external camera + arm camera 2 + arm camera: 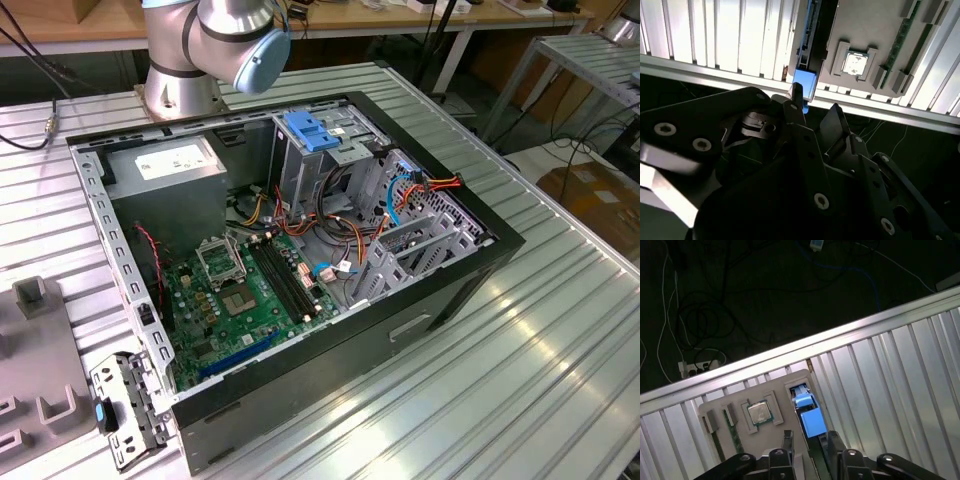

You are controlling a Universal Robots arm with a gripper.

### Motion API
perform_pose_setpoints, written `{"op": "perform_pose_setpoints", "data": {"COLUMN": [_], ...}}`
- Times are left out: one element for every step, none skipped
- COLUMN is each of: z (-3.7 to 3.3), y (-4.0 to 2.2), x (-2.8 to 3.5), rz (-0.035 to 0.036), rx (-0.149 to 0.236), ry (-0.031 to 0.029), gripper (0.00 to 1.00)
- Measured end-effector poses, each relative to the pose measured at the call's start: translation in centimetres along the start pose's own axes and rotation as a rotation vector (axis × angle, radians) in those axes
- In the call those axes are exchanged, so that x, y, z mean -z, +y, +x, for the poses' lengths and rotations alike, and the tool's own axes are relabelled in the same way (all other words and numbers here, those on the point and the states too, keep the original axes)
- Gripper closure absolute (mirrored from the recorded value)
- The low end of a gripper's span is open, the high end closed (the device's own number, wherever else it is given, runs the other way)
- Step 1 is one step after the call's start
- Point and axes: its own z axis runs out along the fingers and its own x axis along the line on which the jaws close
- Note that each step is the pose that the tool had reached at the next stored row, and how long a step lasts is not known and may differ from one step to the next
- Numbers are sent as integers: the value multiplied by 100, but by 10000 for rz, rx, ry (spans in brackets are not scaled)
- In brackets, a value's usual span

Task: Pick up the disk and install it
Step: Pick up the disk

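Observation:
The gripper grabs the carrier by its raised blue end (813, 422) next, since the grey holder's slot closes around the carrier's foot.
The disk (809, 419) stands on edge in a slot of a grey holder plate (782, 380), and its blue carrier end faces the camera. In the second wrist view the disk (804, 83) shows as a blue end with the thin drive edge running away behind it. My gripper (810, 441) hovers over it, open, one dark finger (787, 439) on each side of the blue end and apart from it. From the other wrist camera the gripper (816, 104) sits just short of the blue end. The open computer case (480, 262) lies on the table.
A processor chip (760, 413) and memory sticks (733, 435) sit in the same holder plate, beside the disk. The plate lies near the ribbed table's edge (790, 357), with dark floor and cables beyond. Inside the case are a grey drive cage with a blue latch (312, 131), a motherboard (250, 300) and loose wiring.

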Motion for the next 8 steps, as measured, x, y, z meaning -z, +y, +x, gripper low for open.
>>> {"op": "perform_pose_setpoints", "data": {"z": [0,0,0,0,0,0,0,0], "y": [0,0,0,0,0,0,0,0], "x": [0,0,0,0,0,0,0,0], "rz": [0,0,0,0,0,0,0,0], "rx": [2,2,3,4,5,6,7,7], "ry": [0,0,0,0,0,0,0,0], "gripper": [58,58,58,58,58,58,58,58]}}
